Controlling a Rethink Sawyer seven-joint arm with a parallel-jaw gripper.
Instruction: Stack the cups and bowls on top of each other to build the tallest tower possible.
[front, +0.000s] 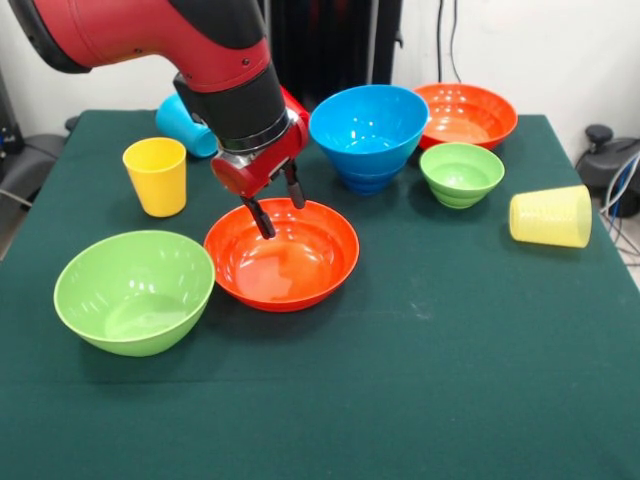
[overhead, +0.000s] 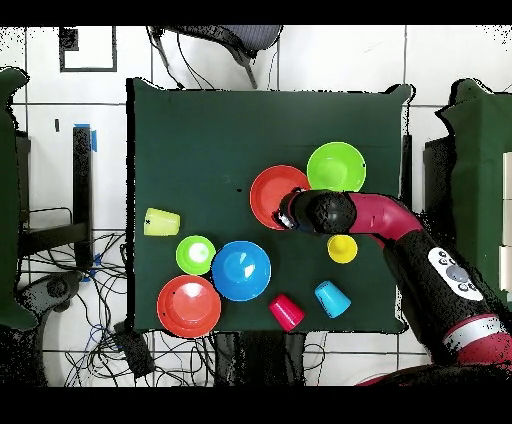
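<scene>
My gripper grabs the orange-red bowl by its rim (front: 290, 204) next. Then I build the tower on the blue bowl (front: 368, 130).
My gripper (front: 280, 205) (overhead: 290, 212) is open at the far rim of an orange-red bowl (front: 282, 255) (overhead: 268, 195), one fingertip (front: 263, 222) dipping inside it. A big green bowl (front: 133, 290) (overhead: 336, 167) stands beside that bowl. An upright yellow cup (front: 155, 175) (overhead: 342, 248) is near the arm. The light blue cup (front: 178, 124) (overhead: 332, 298) lies partly behind the arm. The red cup (overhead: 286, 312) shows in the overhead view. The big blue bowl (front: 368, 130) (overhead: 240, 270), small green bowl (front: 461, 172) (overhead: 196, 254) and second orange-red bowl (front: 465, 112) (overhead: 189, 305) stand close together. A ribbed pale yellow cup (front: 550, 215) (overhead: 161, 222) lies on its side.
The dark green table (front: 420, 400) (overhead: 250, 120) carries everything. Chairs and cables sit beyond its edges. The arm's red and black body reaches across the yellow cup's side of the table in the overhead view.
</scene>
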